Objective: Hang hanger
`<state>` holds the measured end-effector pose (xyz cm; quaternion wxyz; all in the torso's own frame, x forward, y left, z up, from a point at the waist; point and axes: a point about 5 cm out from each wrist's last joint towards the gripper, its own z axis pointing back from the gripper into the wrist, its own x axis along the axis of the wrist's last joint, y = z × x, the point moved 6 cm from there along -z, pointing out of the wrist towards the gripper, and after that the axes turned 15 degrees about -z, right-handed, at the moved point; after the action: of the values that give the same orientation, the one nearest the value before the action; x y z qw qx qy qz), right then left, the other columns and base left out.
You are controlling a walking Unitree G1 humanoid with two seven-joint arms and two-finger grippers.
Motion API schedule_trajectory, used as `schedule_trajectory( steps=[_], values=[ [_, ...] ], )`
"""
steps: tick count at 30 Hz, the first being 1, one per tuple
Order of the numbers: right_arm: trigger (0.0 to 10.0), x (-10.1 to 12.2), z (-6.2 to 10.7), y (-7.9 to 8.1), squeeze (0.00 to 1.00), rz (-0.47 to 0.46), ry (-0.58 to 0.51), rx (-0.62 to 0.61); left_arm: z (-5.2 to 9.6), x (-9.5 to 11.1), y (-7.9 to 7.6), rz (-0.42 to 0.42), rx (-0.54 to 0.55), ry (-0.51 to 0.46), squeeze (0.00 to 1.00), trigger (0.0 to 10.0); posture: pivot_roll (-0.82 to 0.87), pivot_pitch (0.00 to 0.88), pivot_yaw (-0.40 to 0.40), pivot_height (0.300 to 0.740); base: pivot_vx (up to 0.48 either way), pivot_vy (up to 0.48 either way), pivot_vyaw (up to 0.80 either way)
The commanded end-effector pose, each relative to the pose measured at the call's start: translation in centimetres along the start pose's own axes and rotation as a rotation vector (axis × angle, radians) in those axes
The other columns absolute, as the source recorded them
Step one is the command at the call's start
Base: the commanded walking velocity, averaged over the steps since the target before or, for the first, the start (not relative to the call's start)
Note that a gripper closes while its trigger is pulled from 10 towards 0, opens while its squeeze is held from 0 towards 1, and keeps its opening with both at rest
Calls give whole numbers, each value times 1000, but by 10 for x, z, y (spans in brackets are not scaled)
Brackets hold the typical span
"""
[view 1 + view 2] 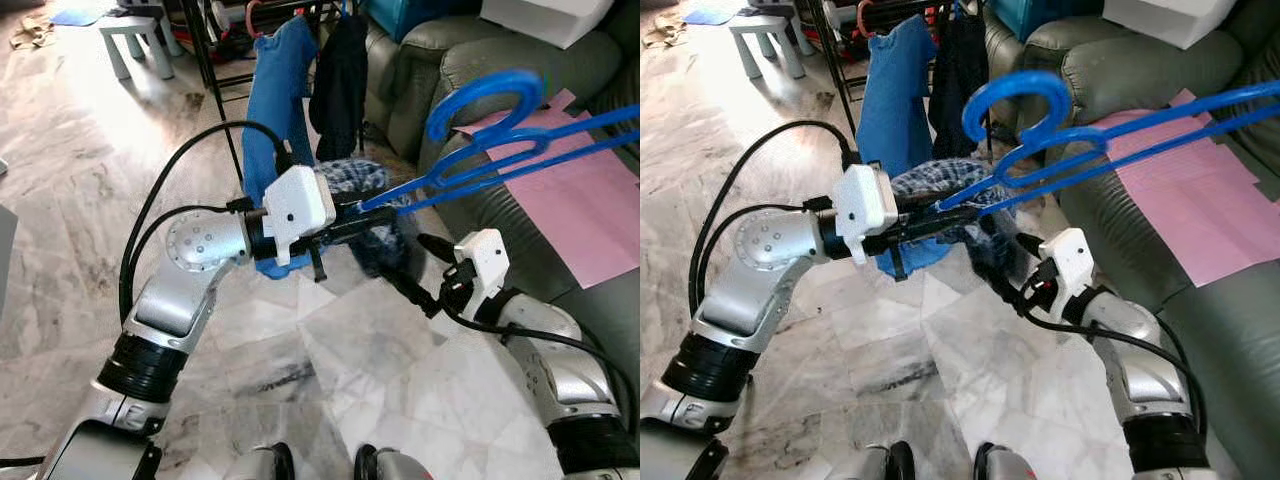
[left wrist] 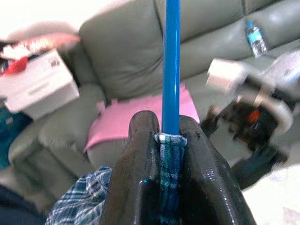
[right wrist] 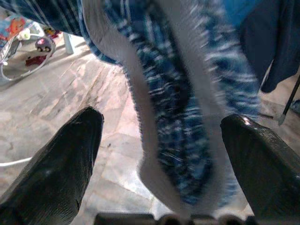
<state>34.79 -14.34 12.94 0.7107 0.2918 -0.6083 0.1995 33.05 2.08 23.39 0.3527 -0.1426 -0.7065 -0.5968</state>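
Note:
My right gripper grabs the loose end of its grey-lined band (image 3: 174,194) next, since the plaid garment hangs slack from its held end.
My left gripper (image 1: 355,215) is shut on one end of a blue plastic hanger (image 1: 500,165), which slants up to the right over the sofa with its hook (image 1: 480,100) on top. A blue plaid garment (image 1: 375,185) bunches at the held end; in the left wrist view a strip of it is pinched with the hanger bar (image 2: 171,61) between the fingers (image 2: 140,154). My right gripper (image 1: 420,268) stands open just below and right of the garment. In the right wrist view the plaid cloth (image 3: 187,117) hangs between its spread fingers (image 3: 70,159).
A black clothes rack (image 1: 215,80) stands behind, with a blue shirt (image 1: 275,100) and a dark garment (image 1: 340,70) hanging on it. A grey-green sofa (image 1: 470,60) on the right carries a pink sheet (image 1: 580,200) and a white box (image 1: 545,15). A white stool (image 1: 135,40) stands far left on the marble floor.

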Motion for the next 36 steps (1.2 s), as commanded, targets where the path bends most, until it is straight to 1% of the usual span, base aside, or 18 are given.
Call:
schedule_trajectory(
  steps=[1,4,5,7,9,12,13,14,16,18,19,20,22,26,31,32,33,36],
  values=[
    [10000,-4,6,2,0,-15,16,14,-1,-3,-8,-14,-20,6,0,0,-28,175,4,740,0,0,0],
    [10000,-3,10,-1,0,-8,3,-9,1,-5,-8,-16,-21,9,0,0,-30,175,5,740,0,0,0],
    [10000,-1,11,-3,0,-23,-11,-21,1,-4,-7,-18,-20,8,0,0,-30,175,5,740,0,0,0],
    [10000,5,14,-12,0,-26,-43,-65,2,-1,-4,-24,-19,-3,0,0,-30,175,5,740,0,0,0],
    [10000,3,15,-16,0,-14,-38,-87,2,0,-1,-30,-20,-11,0,0,-30,175,5,740,0,0,0],
    [10000,1,15,-17,0,-5,-31,-93,3,2,-1,-34,-26,-16,0,0,-30,175,5,740,0,0,0],
    [10000,-1,16,-18,0,-4,-30,-101,4,7,0,-32,-30,-35,0,0,-30,175,5,740,0,0,0],
    [10000,-1,16,-18,0,-4,-30,-101,4,7,0,-32,-30,-35,0,0,-30,175,5,740,0,0,0],
    [10000,4,17,-26,0,-21,-62,-137,4,9,2,-33,-26,-39,0,0,-30,175,5,740,0,0,0],
    [10000,4,17,-27,0,-27,-61,-146,5,9,2,-34,-28,-39,0,0,-29,174,4,740,0,0,0],
    [10000,1,18,-39,0,7,-44,-206,5,12,0,-33,-36,-49,0,0,-29,174,4,740,0,0,0],
    [10000,1,18,-39,0,7,-44,-206,5,12,0,-33,-36,-49,0,0,-29,174,4,740,0,0,0],
    [10000,4,19,-50,0,29,-57,-268,5,17,-2,-30,-48,-65,0,0,-28,175,5,740,0,0,0],
    [10000,8,14,-52,0,45,-65,-285,4,21,-6,-24,-70,-82,0,0,-30,176,8,740,0,0,0],
    [10000,1,8,-51,0,40,-35,-279,2,25,-6,-26,-73,-97,0,0,-28,177,6,740,0,0,0],
    [10000,-4,4,-48,0,32,-24,-263,1,30,-4,-26,-66,-113,0,0,-26,183,4,740,0,0,0],
    [10000,-4,4,-48,0,32,-24,-263,1,30,-4,-26,-66,-113,0,0,-26,183,4,740,0,0,0],
    [10000,-10,-5,-42,0,15,-14,-234,-1,35,-4,-24,-68,-125,0,0,-22,186,1,740,0,0,0]
  ],
)
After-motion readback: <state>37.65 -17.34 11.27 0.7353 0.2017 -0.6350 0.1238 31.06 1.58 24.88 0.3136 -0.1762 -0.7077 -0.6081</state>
